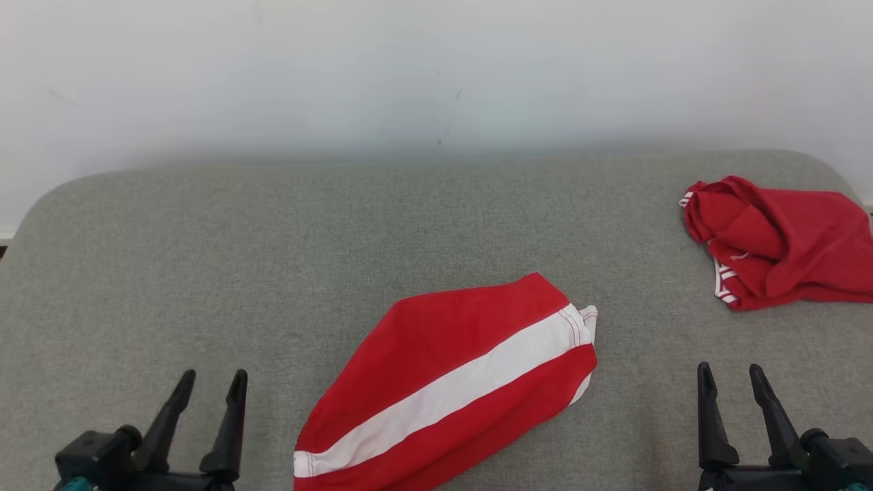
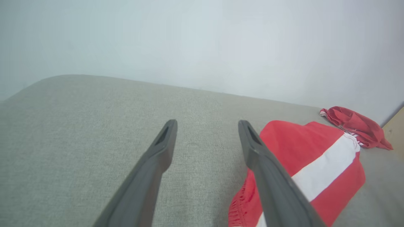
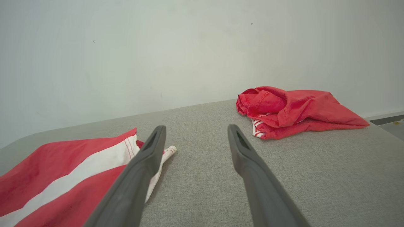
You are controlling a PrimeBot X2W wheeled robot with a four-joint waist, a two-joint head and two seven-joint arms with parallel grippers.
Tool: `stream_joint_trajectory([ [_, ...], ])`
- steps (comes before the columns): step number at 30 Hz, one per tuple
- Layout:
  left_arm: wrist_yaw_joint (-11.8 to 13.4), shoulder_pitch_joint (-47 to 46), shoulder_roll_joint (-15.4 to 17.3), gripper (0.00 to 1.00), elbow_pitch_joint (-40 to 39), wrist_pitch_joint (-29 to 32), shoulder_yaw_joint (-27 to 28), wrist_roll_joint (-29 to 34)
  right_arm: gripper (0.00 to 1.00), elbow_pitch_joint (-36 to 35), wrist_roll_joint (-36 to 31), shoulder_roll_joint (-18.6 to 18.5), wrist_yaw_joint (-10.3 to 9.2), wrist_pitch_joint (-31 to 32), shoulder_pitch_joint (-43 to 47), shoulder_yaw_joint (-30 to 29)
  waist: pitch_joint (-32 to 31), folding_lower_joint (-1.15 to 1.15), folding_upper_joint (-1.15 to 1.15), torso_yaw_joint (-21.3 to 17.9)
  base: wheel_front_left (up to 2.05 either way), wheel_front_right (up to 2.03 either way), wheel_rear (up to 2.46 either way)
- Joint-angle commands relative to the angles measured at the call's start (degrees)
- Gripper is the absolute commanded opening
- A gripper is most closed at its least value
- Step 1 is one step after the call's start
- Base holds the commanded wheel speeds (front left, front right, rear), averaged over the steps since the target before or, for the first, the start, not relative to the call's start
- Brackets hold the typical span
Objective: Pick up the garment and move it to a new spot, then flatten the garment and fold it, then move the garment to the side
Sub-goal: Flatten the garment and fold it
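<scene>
I will next use my right gripper to pinch the striped garment by its white hem corner (image 1: 586,318), which stands up while the folded red body (image 1: 442,335) lies flat.
A red garment with a wide white stripe (image 1: 443,382) lies folded flat at the front middle of the grey padded surface (image 1: 273,239). It also shows in the left wrist view (image 2: 315,151) and the right wrist view (image 3: 63,167). A second red garment (image 1: 784,245) lies crumpled at the far right, near the back edge (image 2: 356,126) (image 3: 293,110). My left gripper (image 1: 213,375) (image 2: 207,124) is open at the lower left, beside the striped garment and holding nothing. My right gripper (image 1: 730,368) (image 3: 196,127) is open at the lower right, between the two garments and empty.
A white wall (image 1: 436,75) rises behind the padded surface. The surface has rounded back corners, and the crumpled garment reaches its right edge. Bare grey fabric spreads over the left half and the back middle.
</scene>
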Motion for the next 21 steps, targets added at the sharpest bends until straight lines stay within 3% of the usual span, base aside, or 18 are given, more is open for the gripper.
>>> stream_joint_trajectory([
  [1,0.08,1.65,-0.66,1.0,-1.05,-0.01,1.71,3.19,1.0,0.02,-0.27,-0.04,-0.13,0.0,0.75,0.11,-0.63,0.0,0.0,-0.15,0.0,0.0,0.0],
  [6,0.52,3.87,-3.7,1.0,-4.22,-0.02,7.99,9.9,1.0,0.18,-0.11,-0.47,-0.13,0.0,0.92,0.49,-1.49,0.0,0.0,-0.74,0.0,0.0,0.0],
  [21,-3.85,6.88,-10.44,1.0,-2.84,-0.02,16.65,19.95,1.0,-1.06,-0.5,-1.94,-0.13,0.0,1.29,2.43,-3.2,0.0,0.0,-1.28,0.0,0.0,0.0],
])
